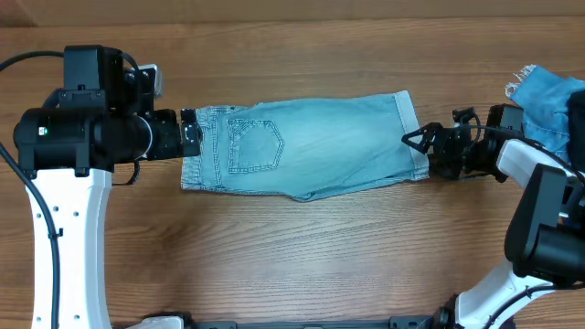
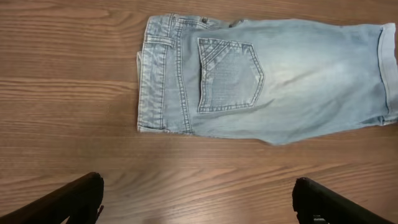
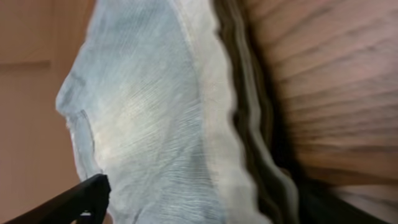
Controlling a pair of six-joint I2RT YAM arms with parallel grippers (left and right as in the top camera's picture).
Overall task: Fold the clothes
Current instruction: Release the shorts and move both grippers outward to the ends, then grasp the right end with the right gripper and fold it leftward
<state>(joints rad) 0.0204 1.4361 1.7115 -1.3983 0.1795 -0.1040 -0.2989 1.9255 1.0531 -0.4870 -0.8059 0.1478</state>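
Observation:
The cuffed end of the jeans (image 1: 311, 146) has to be folded over toward the waistband. My right gripper needs to grab the jeans' hem next for that.
The pale light-blue jeans (image 1: 311, 146) lie folded flat across the middle of the table, waistband and back pocket to the left, cuffed end to the right. My left gripper (image 1: 189, 131) is open, raised high above the table; in the left wrist view (image 2: 199, 202) only bare wood lies between its fingers, with the jeans (image 2: 280, 81) ahead of them. My right gripper (image 1: 416, 142) is open at the cuffed end. In the right wrist view (image 3: 211, 205) the jeans' hem (image 3: 155, 124) lies between its spread fingers, very close and blurred.
A medium-blue denim garment with a frayed white edge (image 1: 548, 96) lies at the far right, partly behind the right arm. The wooden table (image 1: 292, 265) is bare in front of and behind the jeans.

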